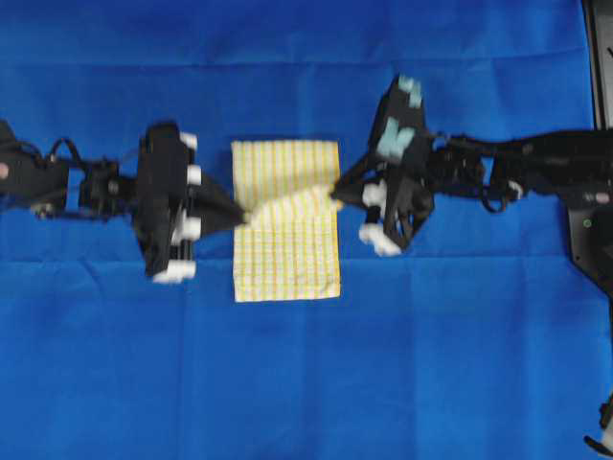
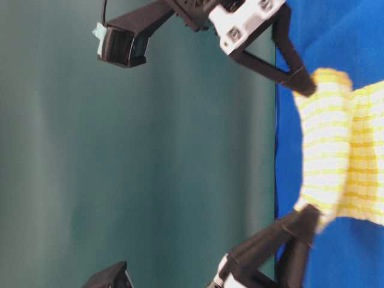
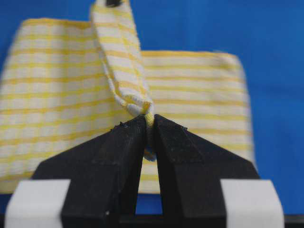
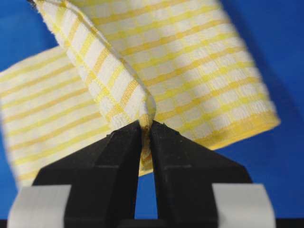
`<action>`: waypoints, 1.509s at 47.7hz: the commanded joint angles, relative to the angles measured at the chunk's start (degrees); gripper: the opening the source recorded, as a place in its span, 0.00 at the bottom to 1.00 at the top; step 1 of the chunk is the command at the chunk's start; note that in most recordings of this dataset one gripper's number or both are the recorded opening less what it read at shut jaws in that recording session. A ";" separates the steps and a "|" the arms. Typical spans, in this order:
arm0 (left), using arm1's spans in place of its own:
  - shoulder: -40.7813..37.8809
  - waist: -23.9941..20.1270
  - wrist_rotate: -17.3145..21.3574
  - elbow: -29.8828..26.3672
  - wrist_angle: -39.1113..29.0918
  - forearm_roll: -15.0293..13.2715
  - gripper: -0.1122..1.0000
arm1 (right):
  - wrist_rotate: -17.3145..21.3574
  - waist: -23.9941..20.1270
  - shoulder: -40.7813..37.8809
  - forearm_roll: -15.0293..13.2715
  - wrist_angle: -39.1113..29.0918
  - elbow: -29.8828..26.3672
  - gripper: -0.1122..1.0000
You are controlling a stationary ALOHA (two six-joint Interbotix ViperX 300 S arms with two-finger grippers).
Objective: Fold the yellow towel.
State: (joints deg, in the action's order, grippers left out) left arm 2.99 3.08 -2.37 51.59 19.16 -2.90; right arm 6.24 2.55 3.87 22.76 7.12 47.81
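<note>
My right gripper keeps hold of the yellow towel until the held hem (image 1: 292,208) reaches its near edge (image 1: 287,295). The hem would fall short if released now over the towel's middle.
The yellow towel (image 1: 287,240), white with fine yellow checks, lies in the middle of the blue cloth, a raised fold running across its middle. My left gripper (image 1: 242,216) is shut on the towel's left edge; in the left wrist view the gripper (image 3: 149,124) pinches a bunched strip of the towel (image 3: 118,66). My right gripper (image 1: 335,198) is shut on the right edge; in the right wrist view the gripper (image 4: 146,130) pinches the hem of the towel (image 4: 114,80). The table-level view shows the towel (image 2: 336,156) lifted between both grippers.
The large plain blue cloth (image 1: 306,383) covers the whole table. A black frame part (image 1: 599,57) stands at the far right edge. The table-level view shows a dark green backdrop (image 2: 150,168).
</note>
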 commanded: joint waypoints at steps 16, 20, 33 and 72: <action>-0.62 7.21 -0.18 -1.05 0.53 -0.18 0.16 | 0.00 -7.29 0.53 1.93 0.35 -0.26 0.17; -1.49 7.38 -0.18 -0.88 0.53 -0.18 0.16 | 0.00 -7.38 0.00 1.93 0.35 -0.44 0.17; -5.36 7.38 -0.44 -1.23 0.97 -0.18 0.16 | 0.00 -8.53 -3.60 1.93 0.35 -1.67 0.17; -1.85 5.62 -0.09 -1.76 -2.11 -0.18 0.56 | -0.62 -9.23 -2.02 1.76 0.26 -3.60 0.83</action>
State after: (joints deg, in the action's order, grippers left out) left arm -2.02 8.79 -2.55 50.36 18.11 -2.99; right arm 5.89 -6.50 -0.97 24.61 7.21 45.18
